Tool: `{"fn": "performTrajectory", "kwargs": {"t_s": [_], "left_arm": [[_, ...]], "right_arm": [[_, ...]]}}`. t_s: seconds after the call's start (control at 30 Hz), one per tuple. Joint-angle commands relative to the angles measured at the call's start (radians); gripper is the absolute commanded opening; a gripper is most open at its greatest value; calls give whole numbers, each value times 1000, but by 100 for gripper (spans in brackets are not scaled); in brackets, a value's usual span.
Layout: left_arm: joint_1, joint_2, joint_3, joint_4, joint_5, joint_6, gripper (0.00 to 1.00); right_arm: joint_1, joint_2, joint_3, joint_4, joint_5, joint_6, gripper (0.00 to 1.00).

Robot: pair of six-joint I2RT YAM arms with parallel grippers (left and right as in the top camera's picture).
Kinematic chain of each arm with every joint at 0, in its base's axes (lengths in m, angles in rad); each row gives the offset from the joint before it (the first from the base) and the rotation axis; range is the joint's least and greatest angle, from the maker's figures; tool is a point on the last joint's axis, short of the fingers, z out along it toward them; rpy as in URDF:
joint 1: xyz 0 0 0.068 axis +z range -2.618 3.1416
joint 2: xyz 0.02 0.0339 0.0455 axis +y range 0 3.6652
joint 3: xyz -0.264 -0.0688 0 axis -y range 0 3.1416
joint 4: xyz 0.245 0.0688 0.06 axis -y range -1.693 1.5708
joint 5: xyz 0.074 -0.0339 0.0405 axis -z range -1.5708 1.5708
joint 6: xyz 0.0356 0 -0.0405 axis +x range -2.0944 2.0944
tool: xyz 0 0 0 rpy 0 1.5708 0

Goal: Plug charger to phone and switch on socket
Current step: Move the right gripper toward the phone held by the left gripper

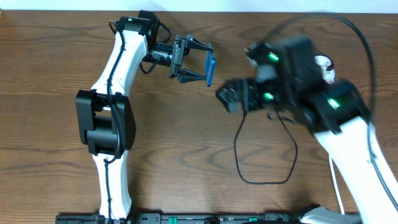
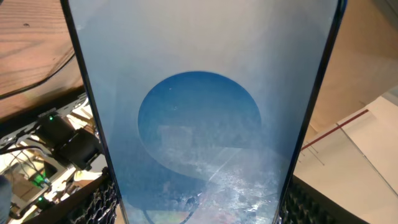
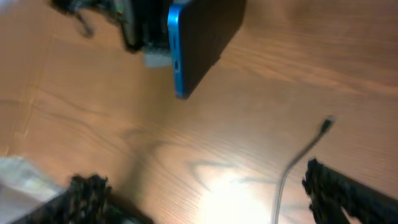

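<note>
My right gripper pinches the phone by its blue edge [image 1: 210,68] [image 3: 176,53] across screen and back next, to let my left gripper regrip the phone for plugging.
My left gripper [image 1: 206,63] is shut on the phone [image 1: 211,69] and holds it on edge above the table. In the left wrist view the blue-and-white phone screen [image 2: 199,112] fills the frame, with the mesh fingers [image 2: 102,202] pressed against its two long edges. My right gripper [image 1: 227,97] is blurred, open, just right of the phone. The right wrist view shows the phone's blue edge [image 3: 176,50] ahead. The charger cable [image 3: 292,165] runs up beside the right finger [image 3: 348,193], its tip [image 3: 328,122] free. The cable loops on the table [image 1: 267,155]. The socket [image 1: 323,64] is mostly hidden behind the right arm.
A white cord [image 1: 336,180] runs down beside the right arm. Black cables arc over the right arm at the back right [image 1: 364,37]. The arm bases and a black rail [image 1: 186,219] line the front edge.
</note>
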Motion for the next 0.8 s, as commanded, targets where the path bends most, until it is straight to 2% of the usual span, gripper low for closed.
{"fn": "performTrajectory", "kwargs": {"t_s": [0.0, 0.13, 0.3, 0.47, 0.6, 0.77], "left_arm": [[2, -31, -2, -4, 10, -8, 74], [2, -31, -2, -4, -6, -9, 74], [2, -31, -2, -4, -6, -10, 74], [2, -31, -2, -4, -5, -59, 74], [2, -31, -2, -4, 19, -61, 74], [2, -31, -2, -3, 56, -69, 74]], "right_arm": [[78, 138, 188, -51, 245, -7, 99], [140, 253, 302, -56, 360, 61, 99], [196, 325, 316, -43, 575, 209, 93], [216, 360, 316, -24, 576, 261, 85], [216, 372, 315, -18, 575, 264, 74], [216, 374, 314, -17, 576, 303, 68]]}}
